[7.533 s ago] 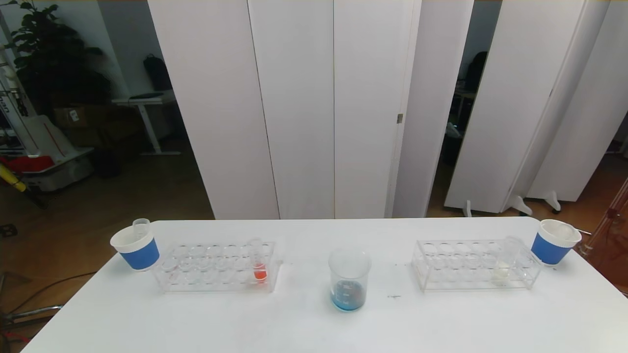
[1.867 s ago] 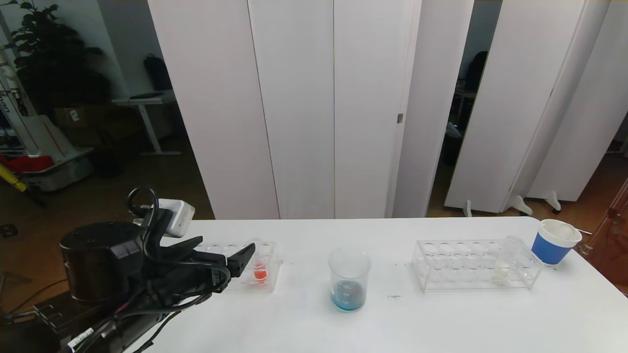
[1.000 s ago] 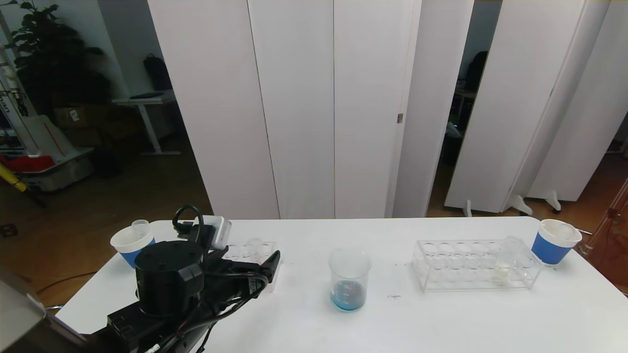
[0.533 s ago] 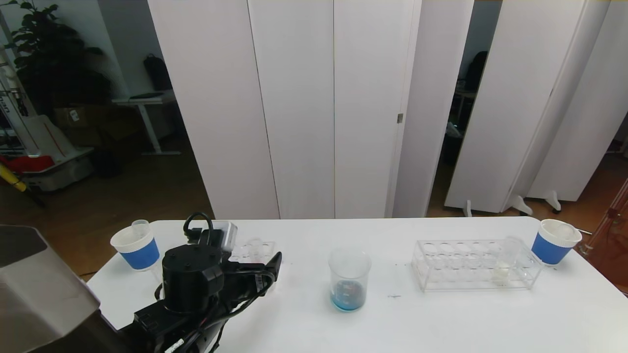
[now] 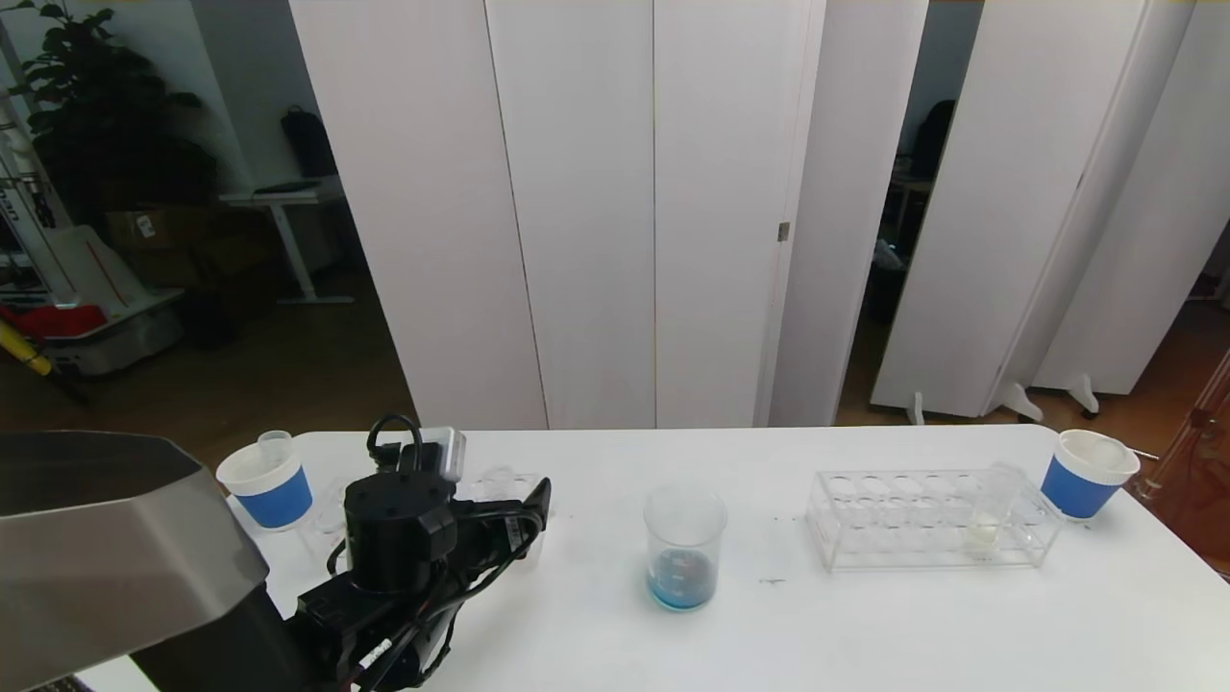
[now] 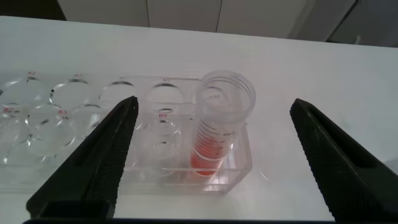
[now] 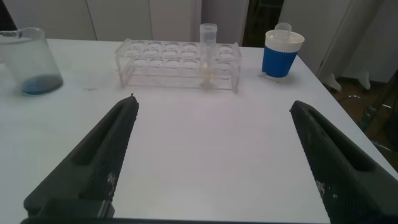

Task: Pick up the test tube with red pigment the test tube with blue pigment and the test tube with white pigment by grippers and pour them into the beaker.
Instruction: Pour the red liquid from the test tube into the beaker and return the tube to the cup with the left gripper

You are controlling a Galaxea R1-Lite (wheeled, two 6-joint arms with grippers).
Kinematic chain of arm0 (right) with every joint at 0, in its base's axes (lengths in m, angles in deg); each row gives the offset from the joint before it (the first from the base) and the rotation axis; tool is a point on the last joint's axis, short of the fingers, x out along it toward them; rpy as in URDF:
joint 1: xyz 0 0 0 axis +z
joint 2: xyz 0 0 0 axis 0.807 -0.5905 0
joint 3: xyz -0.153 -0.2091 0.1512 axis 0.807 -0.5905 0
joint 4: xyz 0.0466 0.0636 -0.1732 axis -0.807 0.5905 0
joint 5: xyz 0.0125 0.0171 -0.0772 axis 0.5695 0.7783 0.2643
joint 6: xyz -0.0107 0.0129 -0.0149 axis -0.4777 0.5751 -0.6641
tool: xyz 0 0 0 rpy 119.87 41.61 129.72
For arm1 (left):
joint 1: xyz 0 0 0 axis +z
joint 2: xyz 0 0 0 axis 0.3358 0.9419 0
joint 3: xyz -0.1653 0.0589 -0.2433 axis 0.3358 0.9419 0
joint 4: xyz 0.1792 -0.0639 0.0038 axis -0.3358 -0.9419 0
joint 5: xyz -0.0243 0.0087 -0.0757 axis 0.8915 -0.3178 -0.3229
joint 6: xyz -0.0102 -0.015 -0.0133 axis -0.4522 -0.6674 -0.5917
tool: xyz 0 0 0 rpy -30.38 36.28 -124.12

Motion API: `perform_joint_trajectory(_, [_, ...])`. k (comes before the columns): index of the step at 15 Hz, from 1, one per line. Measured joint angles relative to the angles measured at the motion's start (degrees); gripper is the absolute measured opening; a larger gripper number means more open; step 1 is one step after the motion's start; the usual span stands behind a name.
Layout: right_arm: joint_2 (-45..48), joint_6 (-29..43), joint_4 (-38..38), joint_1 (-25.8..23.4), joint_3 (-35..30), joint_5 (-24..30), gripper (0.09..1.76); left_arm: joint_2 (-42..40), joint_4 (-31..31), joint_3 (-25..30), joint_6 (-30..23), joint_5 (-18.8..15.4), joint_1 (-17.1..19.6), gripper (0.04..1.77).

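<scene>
My left gripper's fingers only reach the tube's rim [image 6: 226, 93], above the tube's body [image 6: 215, 140]. I should lower my left gripper before I close it on the test tube with red pigment.
The test tube with red pigment [image 6: 219, 124] stands upright in the end hole of the left clear rack [image 6: 74, 118]. My left gripper [image 6: 212, 104] is open, with one finger on each side of the tube and apart from it. In the head view the left gripper [image 5: 527, 511] hides this tube. The beaker [image 5: 684, 548] stands mid-table with blue liquid at its bottom. The test tube with white pigment [image 5: 988, 517] stands in the right rack [image 5: 894, 524]. My right gripper [image 7: 212, 102] is open over bare table, short of that rack. No tube with blue liquid is in view.
A blue-and-white paper cup [image 5: 266, 481] holding an empty clear tube stands at the left rack's far end. A second cup [image 5: 1087, 473] stands beyond the right rack. The right wrist view shows the beaker [image 7: 28, 59], rack [image 7: 168, 62] and cup [image 7: 281, 53].
My left arm has come in from the lower left and moved forward to the right end of the left rack. It now covers the red tube in the head view.
</scene>
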Motion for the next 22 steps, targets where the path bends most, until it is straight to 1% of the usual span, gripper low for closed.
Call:
perform_joint_trajectory(4, [0.0, -0.04, 0.0, 0.0, 0.0, -0.02, 1.75, 1.93, 3.43, -0.46, 0.04, -0.18, 1.05, 1.74])
perform_joint_trajectory(12, [0.0, -0.02, 0.0, 0.0, 0.0, -0.05, 1.75, 4.82, 6.23, -0.44, 0.04, 0.0, 1.43, 1.74])
perform_joint_trajectory(16, [0.0, -0.02, 0.0, 0.0, -0.02, -0.02, 1.75, 5.64, 6.56, -0.66, 0.02, 0.0, 1.84, 1.74])
perform_joint_trajectory(17, [0.0, -0.02, 0.0, 0.0, -0.02, -0.05, 1.75, 5.75, 7.14, -0.82, 0.02, -0.05, 2.01, 1.63])
perform_joint_trajectory(18, [0.0, -0.04, 0.0, 0.0, -0.02, -0.02, 1.75, 5.89, 7.52, -0.93, 0.04, -0.11, 2.18, 1.38])
perform_joint_trajectory(20, [0.0, -0.04, 0.0, 0.0, -0.02, -0.02, 1.75, 6.06, 7.72, -1.35, 0.2, -0.57, 2.17, 0.54])
perform_joint_trajectory(21, [0.0, -0.02, 0.02, 0.0, -0.02, -0.05, 1.75, 6.12, 7.52, -1.54, 0.24, -0.82, 2.45, 0.42])
perform_joint_trajectory(22, [0.0, -0.04, 0.0, 0.0, 0.0, 0.0, 1.75, 6.23, 7.5, -1.77, 0.28, -0.96, 2.5, 0.61])
